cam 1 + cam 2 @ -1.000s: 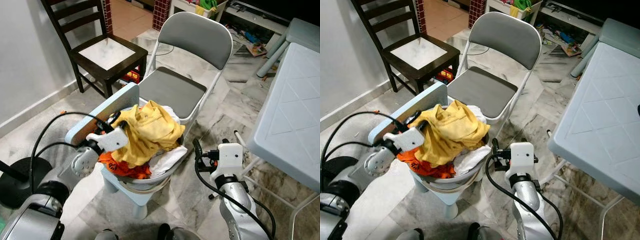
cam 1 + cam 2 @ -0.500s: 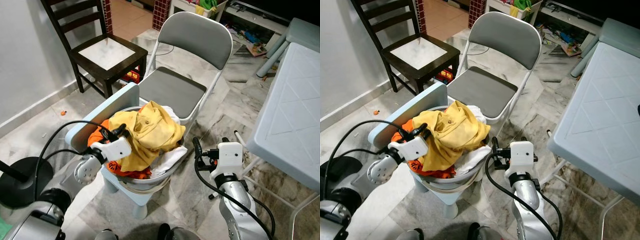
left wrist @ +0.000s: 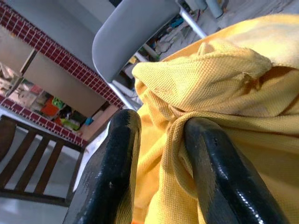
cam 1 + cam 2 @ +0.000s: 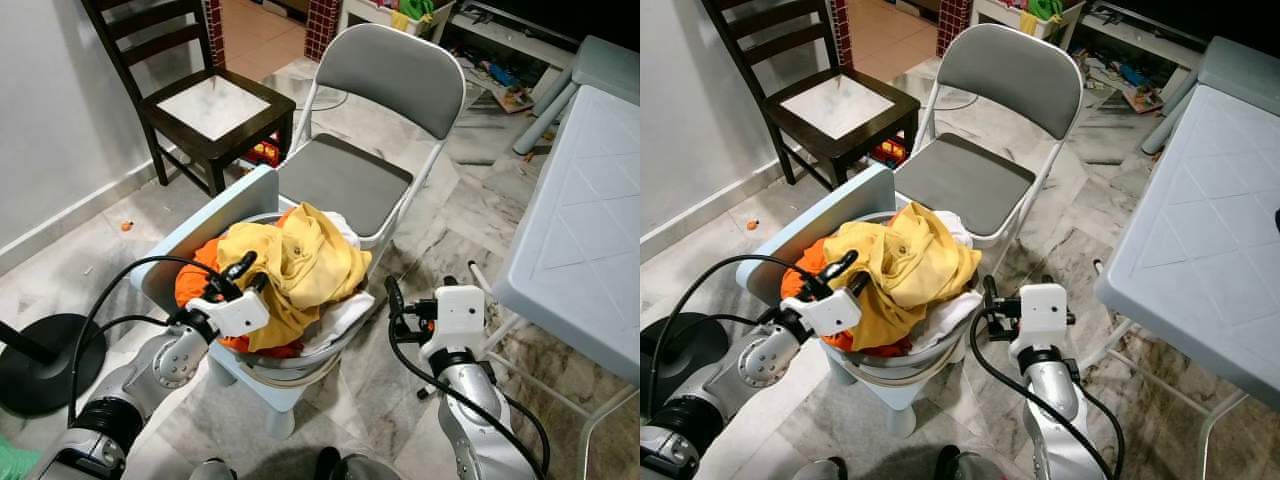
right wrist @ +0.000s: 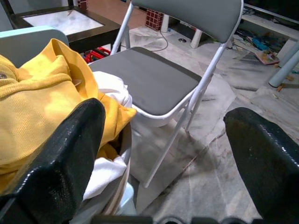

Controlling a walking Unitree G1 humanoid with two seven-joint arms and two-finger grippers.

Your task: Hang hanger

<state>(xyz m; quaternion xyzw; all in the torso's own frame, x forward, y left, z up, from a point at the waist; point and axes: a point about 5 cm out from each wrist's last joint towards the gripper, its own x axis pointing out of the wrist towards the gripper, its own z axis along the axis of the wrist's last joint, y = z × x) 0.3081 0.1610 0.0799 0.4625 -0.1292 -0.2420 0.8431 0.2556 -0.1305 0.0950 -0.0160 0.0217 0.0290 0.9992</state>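
Note:
My left gripper grabs the yellow shirt by its rolled fold (image 4: 263, 264) next, since the fold stands up while the rest lies slack over the heap.
A heap of laundry fills a metal basin (image 4: 292, 362) on a small pale-blue stool (image 4: 205, 230). A yellow shirt (image 4: 305, 260) lies on top, an orange garment (image 4: 195, 285) at its left and white cloth (image 4: 335, 315) at its right. My left gripper (image 4: 250, 272) is at the shirt's left edge. Its fingers (image 3: 117, 158) are open a little, with a fold of the yellow shirt (image 3: 224, 79) between them. My right gripper (image 4: 400, 305) hovers wide open to the right of the basin, holding nothing.
A grey folding chair (image 4: 345, 180) stands right behind the stool. A dark wooden chair (image 4: 215, 105) is at the back left by the wall. A white table (image 4: 580, 220) runs along the right. A black round base (image 4: 40, 360) sits on the floor at the left.
My left gripper moved a little down and across at the left edge of the heap, and opened. The shirt stayed about where it was, and more of the orange garment shows now. The right arm stayed still.

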